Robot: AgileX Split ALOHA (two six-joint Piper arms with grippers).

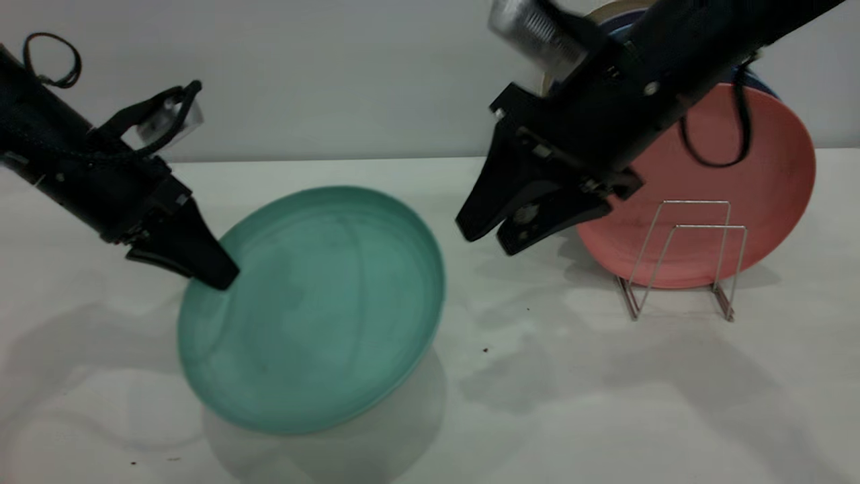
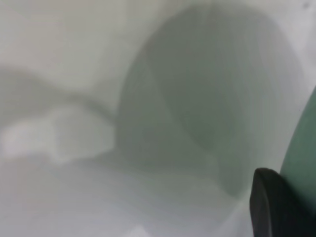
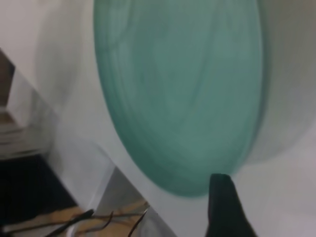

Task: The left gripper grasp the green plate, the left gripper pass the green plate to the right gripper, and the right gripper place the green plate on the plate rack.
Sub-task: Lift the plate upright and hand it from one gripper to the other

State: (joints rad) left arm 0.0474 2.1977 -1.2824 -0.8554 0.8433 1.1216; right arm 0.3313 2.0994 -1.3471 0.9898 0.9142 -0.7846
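My right gripper should grab the plate by its free rim (image 1: 435, 258) next. Then it can carry the green plate to the plate rack (image 1: 678, 262).
The green plate (image 1: 316, 309) is held tilted over the table, its face turned up toward the exterior camera. My left gripper (image 1: 215, 272) is shut on its left rim. In the left wrist view one black finger (image 2: 271, 205) lies against the plate's rim (image 2: 303, 153). My right gripper (image 1: 489, 238) hangs open and empty in the air just right of the plate, apart from it. In the right wrist view the plate (image 3: 182, 94) lies beyond one finger (image 3: 222, 207). The plate rack (image 1: 678, 262) stands at the right, its front loops empty.
A pink plate (image 1: 772, 175) stands upright at the front of the row in the rack, with a blue plate (image 1: 762, 79) behind it. The right arm reaches across in front of them. The white table (image 1: 537, 403) carries a few dark specks.
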